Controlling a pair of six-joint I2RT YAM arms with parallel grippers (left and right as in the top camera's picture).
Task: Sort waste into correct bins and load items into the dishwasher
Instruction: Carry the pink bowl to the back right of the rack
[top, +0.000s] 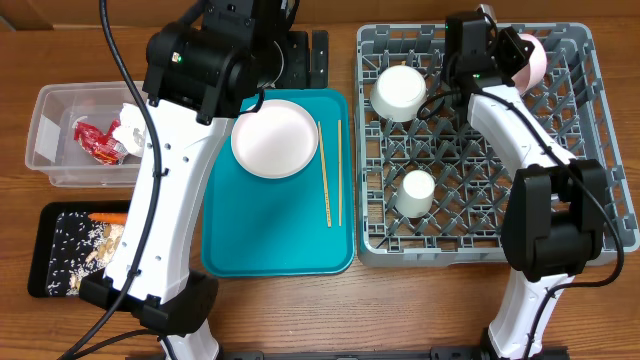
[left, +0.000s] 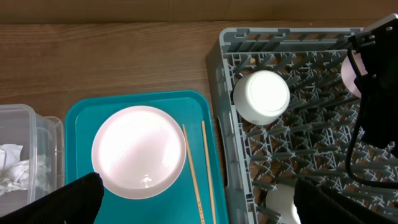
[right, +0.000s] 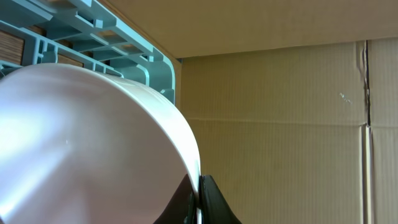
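Note:
The pale pink bowl (right: 93, 143) is hanging inside the rack's far corner and would end up in the grey dish rack, so the robot's right gripper needs to let go of the bowl.
My right gripper (right: 198, 186) is shut on the rim of the pale pink bowl (right: 93, 143) and holds it on edge at the far right of the grey dish rack (top: 580, 150); the pink bowl also shows in the overhead view (top: 535, 58). In the rack sit an upturned whitish bowl (top: 401, 93) and a small white cup (top: 415, 192). My left gripper (left: 196, 208) is open and empty above the teal tray (top: 270, 235). On that tray lie a whitish plate (left: 138, 151) and the chopsticks (left: 199, 168).
The clear tub (top: 60, 140) at the left holds the red wrapper (top: 95, 138) and crumpled paper (top: 130, 125). The black tray (top: 45, 250) below it holds the carrot (top: 108, 217) and beige scraps (top: 100, 245). A cardboard wall stands behind the rack.

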